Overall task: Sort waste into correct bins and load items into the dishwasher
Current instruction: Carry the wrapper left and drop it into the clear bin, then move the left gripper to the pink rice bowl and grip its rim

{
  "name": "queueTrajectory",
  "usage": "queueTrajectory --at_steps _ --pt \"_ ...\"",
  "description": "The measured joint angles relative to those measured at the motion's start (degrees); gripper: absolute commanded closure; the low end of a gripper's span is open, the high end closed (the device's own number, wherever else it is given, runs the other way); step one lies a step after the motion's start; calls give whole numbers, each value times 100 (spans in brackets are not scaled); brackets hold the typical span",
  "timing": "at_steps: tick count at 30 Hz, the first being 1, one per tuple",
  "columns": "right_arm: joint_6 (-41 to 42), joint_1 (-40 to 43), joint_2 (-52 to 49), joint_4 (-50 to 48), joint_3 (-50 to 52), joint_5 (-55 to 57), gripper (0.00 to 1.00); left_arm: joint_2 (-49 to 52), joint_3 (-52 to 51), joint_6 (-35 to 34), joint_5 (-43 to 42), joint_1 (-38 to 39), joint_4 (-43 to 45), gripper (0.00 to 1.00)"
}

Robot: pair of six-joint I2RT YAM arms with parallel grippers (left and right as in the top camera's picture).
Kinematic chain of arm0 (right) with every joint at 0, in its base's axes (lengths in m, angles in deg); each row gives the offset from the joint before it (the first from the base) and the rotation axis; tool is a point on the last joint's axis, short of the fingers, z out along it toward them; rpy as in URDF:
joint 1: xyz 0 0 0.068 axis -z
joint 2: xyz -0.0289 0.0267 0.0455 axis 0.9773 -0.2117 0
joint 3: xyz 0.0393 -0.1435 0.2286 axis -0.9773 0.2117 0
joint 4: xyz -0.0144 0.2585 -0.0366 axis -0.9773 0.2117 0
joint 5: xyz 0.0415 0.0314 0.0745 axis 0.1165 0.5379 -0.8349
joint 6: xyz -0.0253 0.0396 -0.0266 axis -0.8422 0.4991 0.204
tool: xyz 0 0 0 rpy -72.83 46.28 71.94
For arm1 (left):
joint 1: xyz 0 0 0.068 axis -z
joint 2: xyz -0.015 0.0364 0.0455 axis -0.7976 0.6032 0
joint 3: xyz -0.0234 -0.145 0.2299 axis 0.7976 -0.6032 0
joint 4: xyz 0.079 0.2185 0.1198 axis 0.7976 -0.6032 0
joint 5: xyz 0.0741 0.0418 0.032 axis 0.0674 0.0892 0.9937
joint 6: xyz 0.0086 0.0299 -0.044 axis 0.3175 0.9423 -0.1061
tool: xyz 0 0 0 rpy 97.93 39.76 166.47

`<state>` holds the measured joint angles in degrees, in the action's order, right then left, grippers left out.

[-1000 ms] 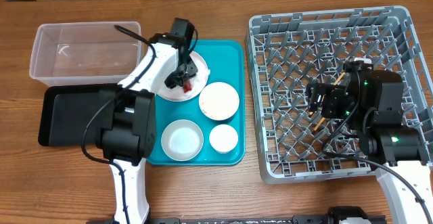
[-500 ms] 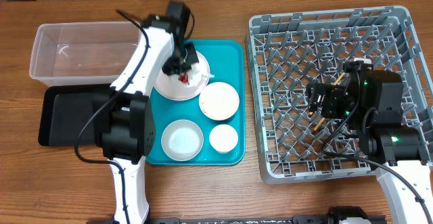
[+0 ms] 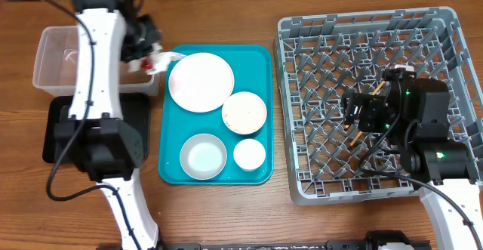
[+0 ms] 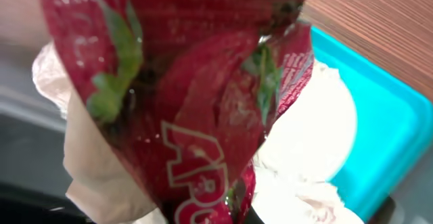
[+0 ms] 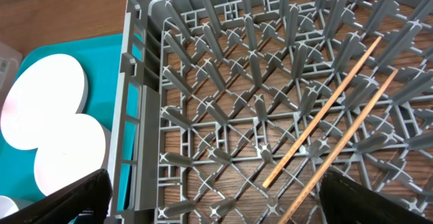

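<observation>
My left gripper should move the wrapper [image 3: 146, 65] and napkin over the clear bin before it lets go of them. They would lie across the bin's rim toward the tray if it let go now.
My left gripper [image 3: 143, 52] is shut on a red printed wrapper [image 3: 146, 65] with a crumpled white napkin [image 3: 158, 60]. It holds them in the air over the gap between the clear bin [image 3: 68, 61] and the teal tray [image 3: 256, 61]. In the left wrist view the wrapper [image 4: 203, 95] fills the frame, the napkin [image 4: 101, 176] beside it. The big white plate [image 3: 201, 81] on the tray is bare. My right gripper [image 3: 355, 115] is open and empty above the grey dish rack [image 3: 445, 23], where two wooden chopsticks [image 5: 325, 116] lie.
A black bin [image 3: 68, 125] sits in front of the clear bin. The tray also holds a small plate [image 3: 244, 112], a bowl [image 3: 203, 156] and a small cup [image 3: 249, 154]. The rack's upright tines [image 5: 250, 68] stand under my right gripper.
My left gripper lifted the wrapper and napkin off the big plate and carried them left, to the clear bin's right edge. The right arm has not moved.
</observation>
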<state>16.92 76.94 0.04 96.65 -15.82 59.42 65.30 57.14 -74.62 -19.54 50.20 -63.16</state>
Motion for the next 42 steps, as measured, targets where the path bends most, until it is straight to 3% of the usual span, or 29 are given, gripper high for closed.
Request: queueTrajectory --at_steps 4,6,10,12,19,22,28,30,38,41,42 --pt "-2 0 -2 2 0 0 0 -4 -575 31 446 -380 468 95" --pt "-2 0 -4 2 0 2 0 -4 -929 94 570 -428 852 84" --pt "-2 0 -7 2 0 0 0 -4 -1596 236 678 -446 1635 17" --pt "0 0 -7 2 0 2 0 -4 -1766 269 686 -457 1722 4" --pt "0 0 -7 2 0 0 0 -4 -1491 424 621 -459 1158 2" --pt "0 0 -11 2 0 0 0 -4 -885 647 391 -459 693 14" --pt "-2 0 -11 0 0 2 0 -28 721 1342 -369 -417 -518 18" --pt "0 0 -11 0 0 0 0 -37 1154 1443 -479 -372 -994 26" --pt "57 0 -11 2 0 0 0 -188 1425 1784 -986 -20 -1239 23" --pt "157 0 -11 2 0 2 0 -302 1366 1832 -1080 245 -1239 8" --pt "188 0 -11 2 0 0 0 -376 1298 1845 -1093 369 -1241 7"
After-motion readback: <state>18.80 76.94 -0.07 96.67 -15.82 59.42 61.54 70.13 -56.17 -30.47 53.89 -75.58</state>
